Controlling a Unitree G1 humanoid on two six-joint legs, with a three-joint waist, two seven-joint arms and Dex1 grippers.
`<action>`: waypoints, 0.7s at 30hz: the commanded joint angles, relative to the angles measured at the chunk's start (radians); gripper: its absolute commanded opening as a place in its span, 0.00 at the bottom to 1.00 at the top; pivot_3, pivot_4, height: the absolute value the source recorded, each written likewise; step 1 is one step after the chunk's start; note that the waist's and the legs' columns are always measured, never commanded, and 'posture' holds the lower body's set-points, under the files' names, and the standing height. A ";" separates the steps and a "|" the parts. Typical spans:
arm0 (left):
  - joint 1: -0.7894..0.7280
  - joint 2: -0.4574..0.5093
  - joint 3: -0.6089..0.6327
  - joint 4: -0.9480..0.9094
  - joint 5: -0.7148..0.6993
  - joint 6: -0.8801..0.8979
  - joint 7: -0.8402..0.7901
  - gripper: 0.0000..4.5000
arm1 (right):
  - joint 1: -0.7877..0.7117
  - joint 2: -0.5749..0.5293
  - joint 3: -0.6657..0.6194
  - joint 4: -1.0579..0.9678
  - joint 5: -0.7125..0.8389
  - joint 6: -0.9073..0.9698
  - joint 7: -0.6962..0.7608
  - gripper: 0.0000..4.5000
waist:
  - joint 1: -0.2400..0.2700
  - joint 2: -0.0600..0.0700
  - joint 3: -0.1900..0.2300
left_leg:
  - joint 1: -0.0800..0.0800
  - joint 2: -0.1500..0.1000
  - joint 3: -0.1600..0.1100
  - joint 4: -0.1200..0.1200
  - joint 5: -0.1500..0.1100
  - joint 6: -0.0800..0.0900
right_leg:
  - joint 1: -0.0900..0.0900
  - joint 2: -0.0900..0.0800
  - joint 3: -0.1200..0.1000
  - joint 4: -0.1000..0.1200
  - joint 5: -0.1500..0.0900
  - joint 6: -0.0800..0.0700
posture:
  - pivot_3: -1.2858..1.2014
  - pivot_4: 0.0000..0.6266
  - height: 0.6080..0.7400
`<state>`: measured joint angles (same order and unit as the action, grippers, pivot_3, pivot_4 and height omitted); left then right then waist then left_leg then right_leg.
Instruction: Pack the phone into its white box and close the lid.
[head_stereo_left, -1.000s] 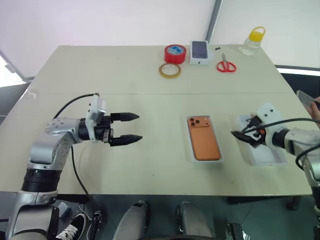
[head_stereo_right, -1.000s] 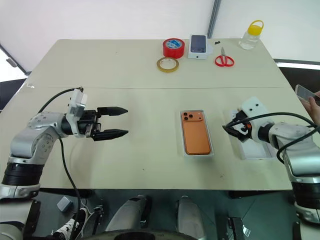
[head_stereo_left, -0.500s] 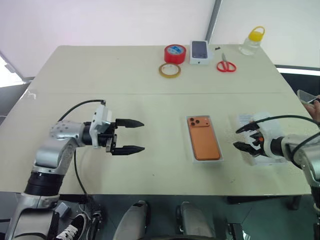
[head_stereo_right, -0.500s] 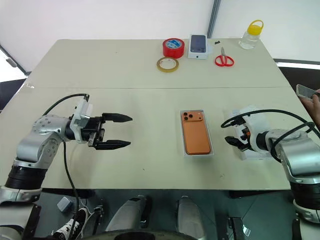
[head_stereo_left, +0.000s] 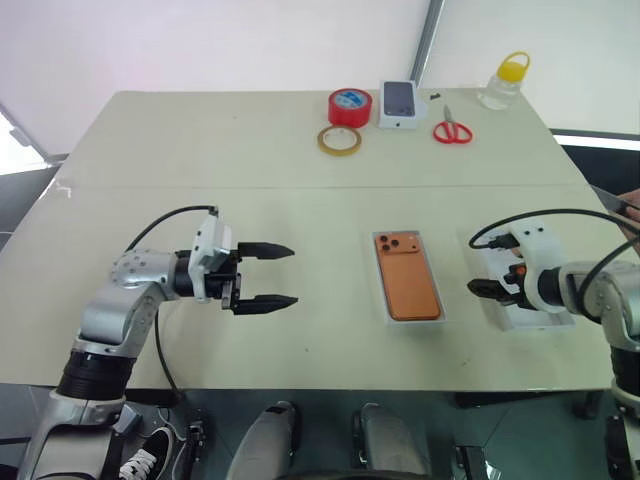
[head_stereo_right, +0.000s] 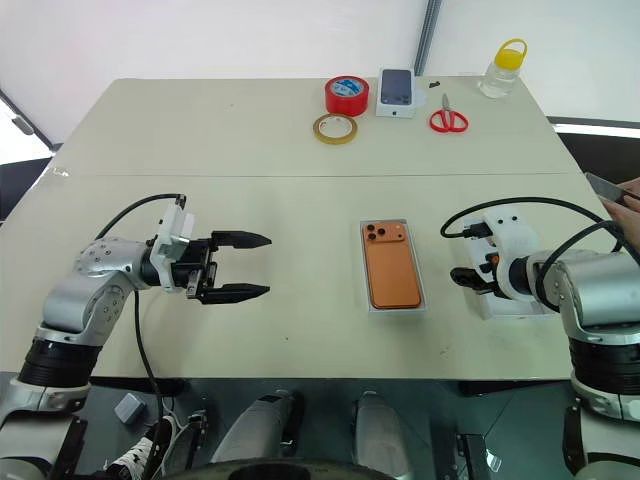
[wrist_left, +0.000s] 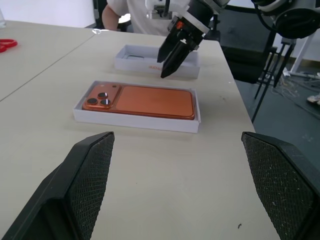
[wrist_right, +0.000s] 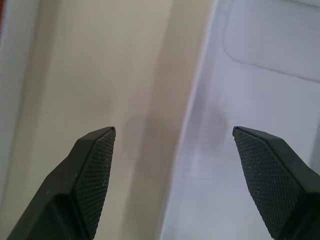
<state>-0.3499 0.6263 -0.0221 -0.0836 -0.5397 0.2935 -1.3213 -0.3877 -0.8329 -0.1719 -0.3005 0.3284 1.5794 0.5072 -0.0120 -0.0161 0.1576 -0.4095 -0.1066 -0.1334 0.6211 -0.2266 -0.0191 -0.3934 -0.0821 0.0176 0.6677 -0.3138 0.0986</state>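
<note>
My right gripper has its fingers low over the table, one outside the lid and one inside it, and they reach down past the lid's side (head_stereo_left: 501, 310) (wrist_right: 181, 135). It should close on that side of the lid.
The orange phone (head_stereo_left: 407, 277) lies back up inside the white box (wrist_left: 130, 119), right of the table's middle. The lid (head_stereo_left: 535, 318), a white tray with orange lettering on its side, rests on the table further right. My right gripper (head_stereo_left: 482, 290) is open and tipped down over the lid's wall nearest the box. One of its fingers (wrist_right: 95, 170) hangs over bare table and the other over the lid's white inside (wrist_right: 250, 115). My left gripper (head_stereo_left: 294, 275) is open and empty. It hovers level, left of the box, pointing at the box and the phone (wrist_left: 140, 100).
Along the far edge stand a red tape roll (head_stereo_left: 350, 106), a tan tape ring (head_stereo_left: 340, 141), a small white box picturing a dark phone (head_stereo_left: 399, 104), red scissors (head_stereo_left: 452, 131) and a yellow-capped bottle (head_stereo_left: 505, 82). A person's hand (head_stereo_left: 627, 205) shows at the right edge.
My right gripper has rolled and tipped downward above the lid, staying in about the same place. The left gripper has moved a little to the right and toward the front. Phone, box and lid lie as before.
</note>
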 joint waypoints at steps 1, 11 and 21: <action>0.006 0.007 0.014 -0.039 -0.003 -0.015 0.010 0.95 | -0.007 0.001 -0.030 -0.005 0.002 0.001 -0.018 0.87 | -0.001 0.000 0.000 | 0.000 0.000 0.000 0.000 0.000 0.000 | 0.000 0.000 0.000 0.000 0.000 0.000 | 0.52 0.24 1.00; 0.013 0.003 0.008 -0.050 -0.003 -0.012 0.027 0.96 | 0.005 0.035 -0.035 -0.017 0.003 0.016 -0.064 0.24 | -0.002 0.000 0.000 | 0.000 0.000 0.000 0.000 0.000 0.000 | 0.000 0.000 0.000 0.000 0.000 0.000 | 0.52 0.24 1.00; 0.006 0.005 0.005 -0.047 -0.002 -0.006 0.039 0.96 | 0.001 0.061 -0.049 -0.023 -0.010 0.015 -0.117 0.01 | -0.002 0.000 0.000 | 0.000 0.000 0.000 0.001 0.000 0.000 | 0.001 0.000 0.000 0.000 0.000 0.001 | 0.52 0.24 1.00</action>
<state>-0.3294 0.6262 -0.0224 -0.1008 -0.5388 0.2938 -1.2836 -0.3839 -0.7763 -0.2009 -0.3079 0.3271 1.5874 0.4055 -0.0136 -0.0161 0.1575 -0.4093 -0.1066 -0.1334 0.6222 -0.2267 -0.0189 -0.3925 -0.0819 0.0177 0.6677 -0.3134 0.0992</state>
